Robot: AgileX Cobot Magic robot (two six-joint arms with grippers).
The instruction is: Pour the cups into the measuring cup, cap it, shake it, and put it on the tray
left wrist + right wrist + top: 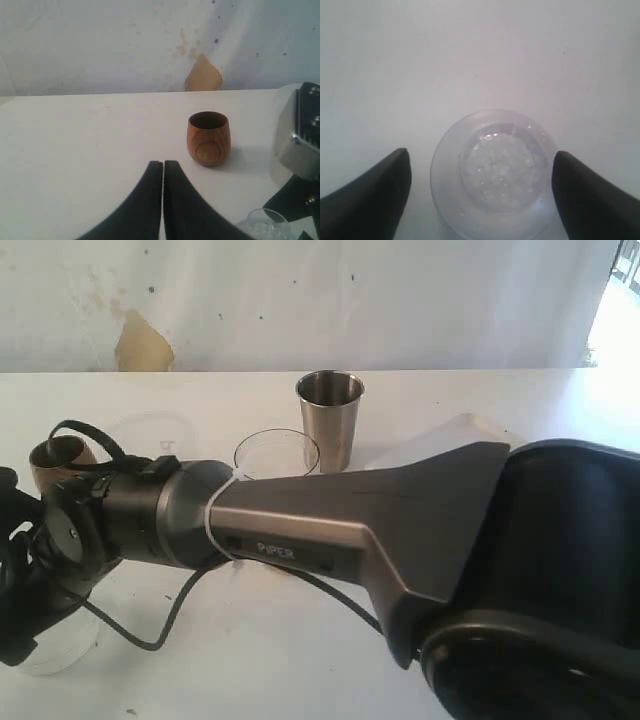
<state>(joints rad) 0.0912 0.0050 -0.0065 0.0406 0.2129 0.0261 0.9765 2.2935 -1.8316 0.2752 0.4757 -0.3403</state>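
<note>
The clear lid still lies on the table, with its knob between my open right fingers. My right gripper will next grab the lid by that knob (70,645) to move it across the table.
Seen from above, the clear lid has a round, bumpy knob. Its knob stands between the spread fingers of my right gripper (481,154), which is open and not touching it. In the exterior view this lid (48,648) sits at the lower left, under the right arm (300,530) that reaches across. The brown wooden cup (208,138) stands upright on the table, just beyond my left gripper (163,163), which is shut and empty. The steel tumbler (330,420) and the clear measuring cup (275,453) stand mid-table. A white corner of the tray (462,427) shows behind the arm.
A faint translucent round piece (150,430) lies left of the measuring cup. The right arm's cable (170,615) loops over the white table (250,660). The right gripper's metal body (295,140) stands close beside the wooden cup. A stained wall closes the back.
</note>
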